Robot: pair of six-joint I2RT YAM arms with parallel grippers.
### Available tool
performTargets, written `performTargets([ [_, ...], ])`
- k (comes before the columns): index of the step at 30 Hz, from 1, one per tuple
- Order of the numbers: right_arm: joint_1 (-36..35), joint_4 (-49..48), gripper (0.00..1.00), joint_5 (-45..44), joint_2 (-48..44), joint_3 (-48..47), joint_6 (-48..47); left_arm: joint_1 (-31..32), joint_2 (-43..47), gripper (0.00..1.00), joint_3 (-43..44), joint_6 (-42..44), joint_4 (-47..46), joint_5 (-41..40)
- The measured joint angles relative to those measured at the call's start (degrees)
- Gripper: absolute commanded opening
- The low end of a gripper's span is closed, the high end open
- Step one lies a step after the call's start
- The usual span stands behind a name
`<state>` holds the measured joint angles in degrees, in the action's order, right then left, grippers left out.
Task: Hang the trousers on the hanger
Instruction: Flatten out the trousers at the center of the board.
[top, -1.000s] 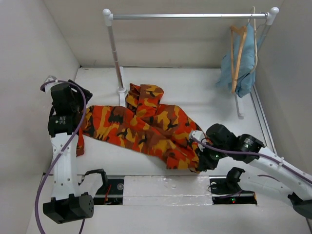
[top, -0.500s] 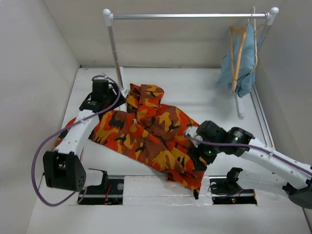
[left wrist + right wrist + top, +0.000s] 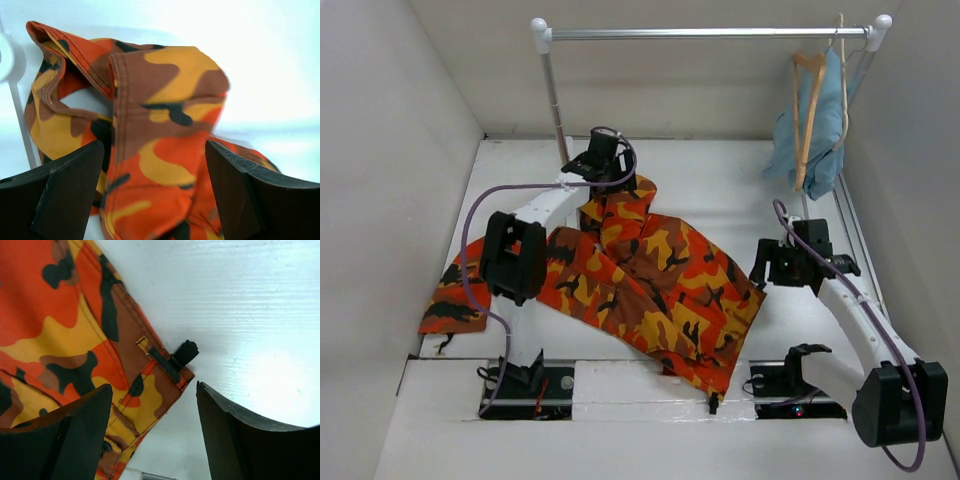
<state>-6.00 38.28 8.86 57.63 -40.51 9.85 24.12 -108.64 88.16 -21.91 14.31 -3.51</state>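
Note:
Next, my right gripper grabs the trousers (image 3: 650, 270) at the corner with the black tab, to pull them out straight for the hanger.
The camouflage trousers (image 3: 650, 270) lie spread flat across the table, with one leg end at the far left (image 3: 450, 305) and a hem over the front ledge. My left gripper (image 3: 592, 165) hovers open at the back, over the trousers' bunched upper fold (image 3: 165, 100), with nothing held. My right gripper (image 3: 762, 270) is open just off the trousers' right edge. In the right wrist view it (image 3: 153, 387) is above a corner with a black tab (image 3: 182, 354). The tan wooden hanger (image 3: 808, 110) hangs on the rail at the back right.
A clothes rack stands at the back, with its rail (image 3: 710, 33) overhead and its left post (image 3: 556, 110) beside my left gripper. A light blue garment (image 3: 828, 125) hangs behind the hanger. White walls close in the left and right sides.
My right gripper opened, let go of the trousers and drew back to the right. My left arm swung from the far left to the back by the rack post. The trousers slid flatter and forward.

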Motion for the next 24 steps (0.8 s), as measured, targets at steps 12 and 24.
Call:
performTargets([
  [12, 6.7, -9.8, 0.60, 9.9, 6.0, 11.8, 0.3, -3.5, -11.7, 0.63, 8.1, 2.1, 0.3, -0.5],
  [24, 9.3, -12.7, 0.00, 10.7, -2.1, 12.0, 2.4, -6.1, -6.9, 0.00, 6.0, -0.5, -2.4, 9.5],
])
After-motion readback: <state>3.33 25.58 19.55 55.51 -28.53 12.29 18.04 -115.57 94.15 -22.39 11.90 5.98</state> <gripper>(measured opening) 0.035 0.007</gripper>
